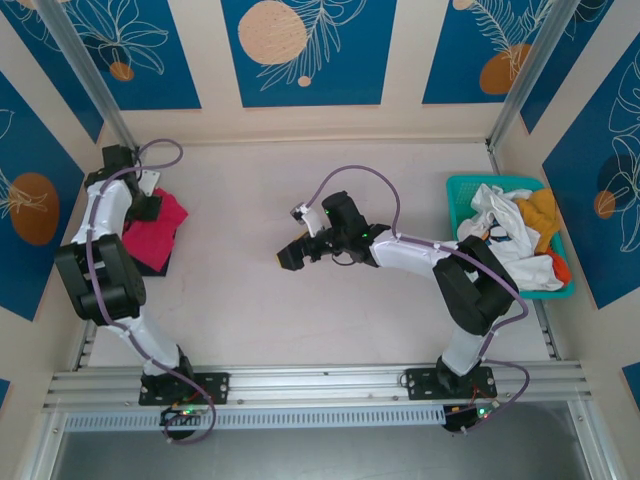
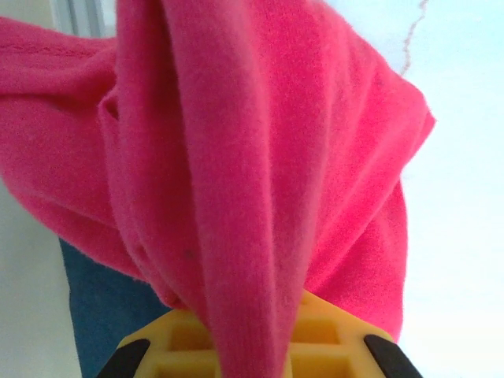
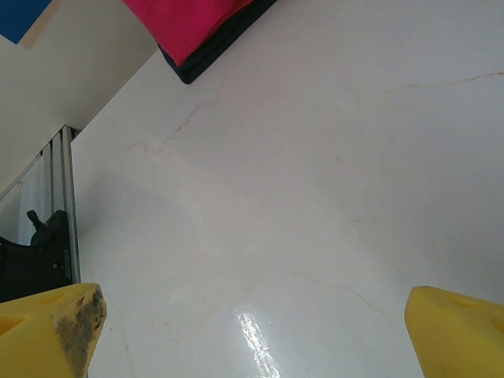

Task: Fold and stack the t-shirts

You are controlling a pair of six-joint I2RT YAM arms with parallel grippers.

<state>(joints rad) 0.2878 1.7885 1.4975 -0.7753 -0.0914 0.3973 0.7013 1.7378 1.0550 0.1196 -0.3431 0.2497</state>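
My left gripper is holding the pink t-shirt past the navy t-shirt's edge and needs to move it toward the navy t-shirt before it opens. The pink t-shirt would land partly off if I opened now.
A magenta-pink t-shirt (image 1: 160, 232) lies bunched at the table's far left on top of a folded dark navy t-shirt (image 1: 163, 264). My left gripper (image 1: 150, 206) is shut on a fold of the pink t-shirt (image 2: 260, 157), which hangs draped over its yellow fingers (image 2: 331, 339); the navy cloth (image 2: 110, 307) shows beneath. Over the bare middle of the table my right gripper (image 1: 290, 255) stands open with nothing between its fingertips (image 3: 55, 327). From that wrist I see the pink t-shirt (image 3: 189, 24) and the navy edge (image 3: 216, 51) far ahead.
A teal mesh basket (image 1: 465, 183) stands at the right edge, holding a crumpled white t-shirt (image 1: 500, 225) and a yellow-orange one (image 1: 542, 212). Walls close in the table on the left, back and right. A metal rail (image 1: 320, 380) runs along the near edge.
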